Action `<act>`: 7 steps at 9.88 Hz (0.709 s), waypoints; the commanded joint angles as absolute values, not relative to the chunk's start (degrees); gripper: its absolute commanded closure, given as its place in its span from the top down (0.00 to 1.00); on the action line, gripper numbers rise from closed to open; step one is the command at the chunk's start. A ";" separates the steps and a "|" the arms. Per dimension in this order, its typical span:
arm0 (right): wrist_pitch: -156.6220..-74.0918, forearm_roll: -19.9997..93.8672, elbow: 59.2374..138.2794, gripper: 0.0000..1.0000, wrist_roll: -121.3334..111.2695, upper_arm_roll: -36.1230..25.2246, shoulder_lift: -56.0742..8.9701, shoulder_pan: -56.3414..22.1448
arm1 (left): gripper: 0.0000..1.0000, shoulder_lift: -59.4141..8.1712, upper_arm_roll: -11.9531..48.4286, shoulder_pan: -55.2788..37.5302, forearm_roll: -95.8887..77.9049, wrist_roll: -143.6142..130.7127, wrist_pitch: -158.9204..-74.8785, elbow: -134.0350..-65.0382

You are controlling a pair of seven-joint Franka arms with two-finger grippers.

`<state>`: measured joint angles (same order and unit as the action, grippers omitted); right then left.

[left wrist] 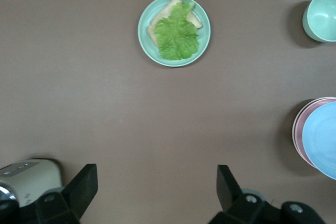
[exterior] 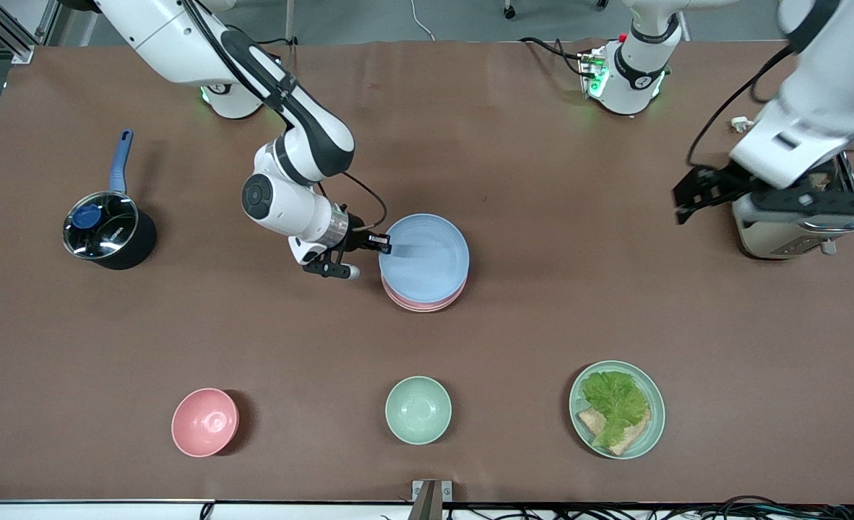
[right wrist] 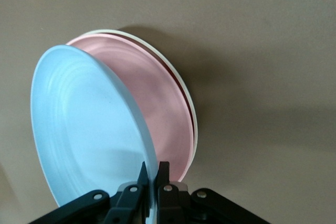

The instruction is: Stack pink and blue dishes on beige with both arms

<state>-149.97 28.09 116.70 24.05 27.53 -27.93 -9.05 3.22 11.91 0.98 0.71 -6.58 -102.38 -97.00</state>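
The blue plate [exterior: 425, 259] leans over the pink plate [exterior: 418, 304] and would lie on the pink plate, so it is time for my right gripper to open now.
At the middle of the table the pale blue plate [exterior: 425, 259] [right wrist: 89, 129] tilts over the pink plate [exterior: 418, 304] [right wrist: 157, 108]. The pink plate lies on the beige plate [right wrist: 192, 114], of which only a thin rim shows. My right gripper [exterior: 382, 243] [right wrist: 153, 170] is shut on the blue plate's rim at the side toward the right arm's end. The blue plate's held edge is raised off the pink one. My left gripper [exterior: 683, 204] [left wrist: 156, 182] hangs open and empty in the air beside the toaster, with the stack [left wrist: 317, 137] at the edge of its wrist view.
A black pot [exterior: 108, 230] with a blue handle sits toward the right arm's end. Nearest the front camera stand a pink bowl [exterior: 205, 422], a mint-green bowl [exterior: 418, 409] and a green plate with lettuce and bread [exterior: 617, 409]. A toaster [exterior: 795, 224] sits under the left arm.
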 commanded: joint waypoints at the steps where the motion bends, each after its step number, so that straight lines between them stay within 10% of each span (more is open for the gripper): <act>1: -151.26 28.48 118.30 0.34 24.52 27.86 -27.16 -9.40 | 1.00 5.26 9.50 0.53 0.70 -4.23 -96.35 -96.24; 2: -151.09 27.87 118.21 0.83 24.26 27.77 -27.07 -9.14 | 1.00 5.45 9.23 0.61 1.05 -4.13 -95.46 -94.67; 3: -150.82 27.25 118.04 1.00 24.00 27.69 -25.68 -8.79 | 1.00 5.10 8.27 0.70 0.88 -4.13 -93.80 -92.14; 7: -134.19 9.49 118.04 1.00 24.78 23.58 -10.68 -1.43 | 1.00 1.14 3.70 -0.96 -2.27 -3.34 -85.70 -82.27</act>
<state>-141.11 16.46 115.91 24.03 25.24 -18.56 -4.60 3.64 5.10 0.12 -0.72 -4.14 -88.13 -84.38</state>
